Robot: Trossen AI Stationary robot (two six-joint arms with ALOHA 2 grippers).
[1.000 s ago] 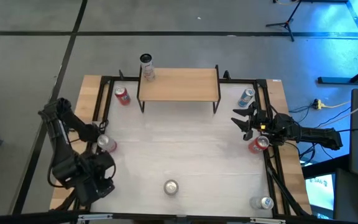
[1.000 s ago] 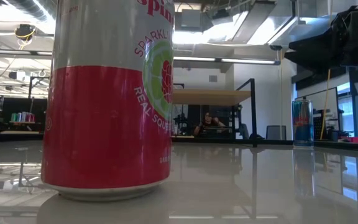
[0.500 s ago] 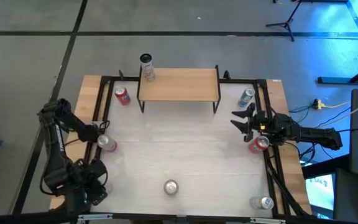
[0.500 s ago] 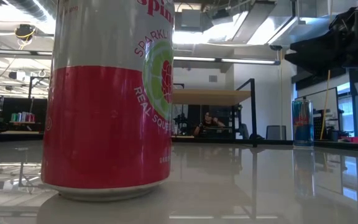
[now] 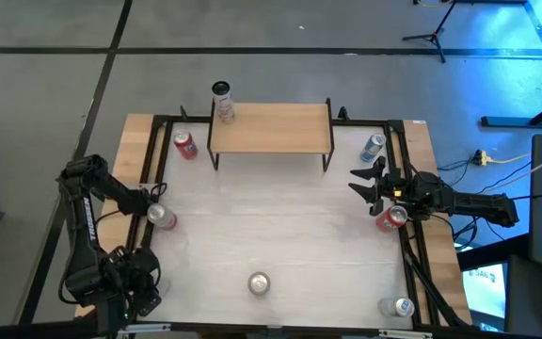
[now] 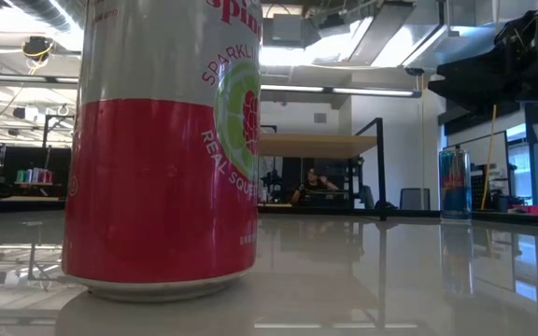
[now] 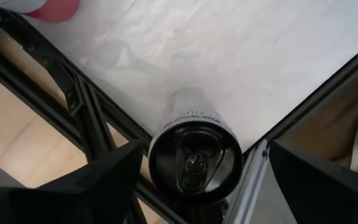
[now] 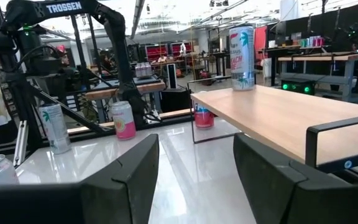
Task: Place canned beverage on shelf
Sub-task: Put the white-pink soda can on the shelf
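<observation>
The dark-topped can needs to go on the shelf, so the robot's left gripper should next grab it by its upper side below the can's rim (image 7: 192,124).
The shelf (image 5: 271,128), a light-wood board on black legs, stands at the table's far middle; it also shows in the right wrist view (image 8: 291,118). One can (image 5: 221,99) stands on its far left corner. My left gripper (image 5: 125,290) is open at the table's near left corner, pointing down over a dark-topped can (image 7: 194,162). The can stands upright on the table between the two fingers, apart from both. My right gripper (image 5: 365,184) is open and empty at the right side, level, facing the table's left; it also shows in its wrist view (image 8: 196,143).
Other cans stand on the table: red ones at the far left (image 5: 185,144), the left (image 5: 161,217) and the right (image 5: 391,218), a blue one (image 5: 373,146) at the far right, and ones at the near middle (image 5: 259,282) and near right (image 5: 398,306). A black frame (image 5: 158,160) borders the table.
My left gripper has moved toward the table's near edge and left corner, and its arm has folded back with it. It now stands over the dark-topped can at that corner.
</observation>
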